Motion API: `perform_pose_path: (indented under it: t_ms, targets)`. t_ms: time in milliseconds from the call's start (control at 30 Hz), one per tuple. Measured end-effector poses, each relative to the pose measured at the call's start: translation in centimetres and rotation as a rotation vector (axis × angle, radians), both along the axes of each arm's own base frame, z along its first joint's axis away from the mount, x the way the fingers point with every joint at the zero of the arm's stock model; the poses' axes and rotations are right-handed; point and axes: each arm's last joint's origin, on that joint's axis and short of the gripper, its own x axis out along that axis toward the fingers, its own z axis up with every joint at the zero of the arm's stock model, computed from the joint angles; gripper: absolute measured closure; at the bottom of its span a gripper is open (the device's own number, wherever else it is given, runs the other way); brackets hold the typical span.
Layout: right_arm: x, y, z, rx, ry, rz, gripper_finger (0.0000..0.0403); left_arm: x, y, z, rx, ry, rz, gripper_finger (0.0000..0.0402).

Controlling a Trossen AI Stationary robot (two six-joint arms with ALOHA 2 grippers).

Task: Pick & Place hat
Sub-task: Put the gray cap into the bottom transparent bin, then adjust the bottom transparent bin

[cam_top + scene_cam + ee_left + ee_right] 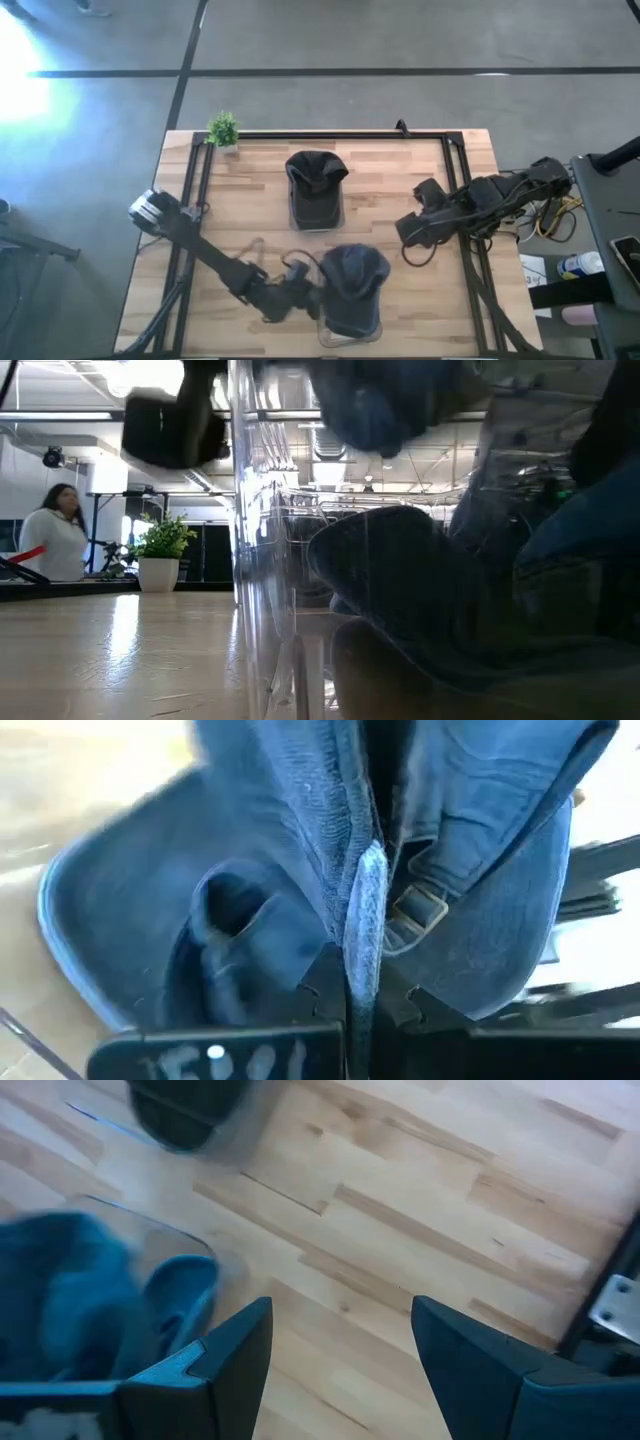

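Observation:
My left gripper needs to keep holding the blue cap [366,268] and should lower it about 7 cm toward the container [379,329] first, then let go: the cap is still too high to release.
A blue denim cap [355,272] sits over a clear plastic container [350,325] near the table's near edge. It fills the left wrist view [250,870] and shows at one side of the right wrist view [80,1300]. My left gripper [312,297] reaches in from the table's left and is shut on the cap. A black cap [316,172] rests on top of a second clear container [315,212] at the table's middle. My right gripper [408,232] hangs open over bare wood to the right of both caps [340,1350]. My left gripper pinches an edge of the blue cap's cloth [366,910] between its two fingers, close to the back strap's metal buckle [420,905]. The fingers come roughly level from the table's left. The cap's crown is above the clear container [270,560]; its brim [80,920] spreads beyond the fingers.
A small potted plant [223,130] stands at the far left corner. A black frame rail [330,135] runs along the table's far edge and down both sides. Bare wood lies between the caps and the right arm. A person [55,535] stands in the room behind.

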Motion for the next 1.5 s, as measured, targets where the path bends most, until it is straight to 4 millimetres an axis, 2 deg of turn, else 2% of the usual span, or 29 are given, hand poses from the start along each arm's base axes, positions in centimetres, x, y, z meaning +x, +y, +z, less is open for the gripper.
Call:
perform_pose_path:
  t_ms: [67, 133, 300, 433, 567, 667, 800, 967, 1100, 1167, 1267, 1333, 1400, 1500]
  targets:
    - [-0.1, 0.0, -0.5, -0.002, 0.014, 0.002, 0.017, 1.1, -0.3, -1.6, 0.032, 0.062, -0.007, 0.0395]
    - [0.0, 0.2, -1.0, 0.005, 0.042, 0.019, 0.017, 2.0, -0.8, -1.8, 0.04, 0.119, -0.004, 0.039]
    - [0.6, 0.5, -1.7, -0.014, 0.088, 0.068, 0.017, 2.3, -1.0, -3.0, 0.126, 0.371, 0.042, 0.0384]
    - [1.0, 0.6, -2.1, -0.031, 0.111, 0.106, 0.017, 2.5, 0.0, -3.1, 0.149, 0.502, -0.021, 0.0369]
    - [1.3, 0.7, -2.3, -0.037, 0.117, 0.129, 0.017, 3.2, 1.4, -3.5, 0.116, 0.572, -0.109, 0.0328]
    - [1.3, 0.7, -2.2, -0.036, 0.114, 0.125, 0.017, 3.1, 1.9, -2.2, 0.149, 0.575, -0.164, 0.029]
    - [1.3, 0.7, -2.2, -0.035, 0.109, 0.125, 0.017, 1.4, 2.9, 0.8, 0.214, 0.61, -0.197, 0.0244]
    - [1.4, 0.8, -2.3, -0.035, 0.1, 0.144, 0.017, -1.7, 4.1, 4.0, 0.22, 0.693, -0.266, 0.0217]
    - [1.6, 1.2, -2.5, -0.047, 0.08, 0.22, 0.017, -5.3, 3.7, 8.6, 0.296, 0.539, -0.289, 0.0216]
    - [2.0, 1.7, -2.9, -0.047, 0.03, 0.282, 0.017, -7.4, 3.5, 9.2, 0.313, 0.528, -0.269, 0.0216]
    - [2.3, 2.5, -3.9, 0.001, -0.054, 0.369, 0.017, -10.2, 3.0, 6.9, 0.289, 0.617, -0.289, 0.0216]
    - [2.4, 3.1, -5.4, 0.058, -0.08, 0.403, 0.017, -11.5, 2.2, 5.0, 0.24, 0.616, -0.301, 0.0216]
    - [2.5, 3.9, -7.7, 0.139, -0.083, 0.402, 0.017, -12.5, 1.5, 3.3, 0.193, 0.585, -0.322, 0.0216]
    - [3.1, 5.3, -11.3, 0.267, -0.126, 0.406, 0.017, -12.9, 0.7, -0.3, 0.124, 0.537, -0.336, 0.0216]
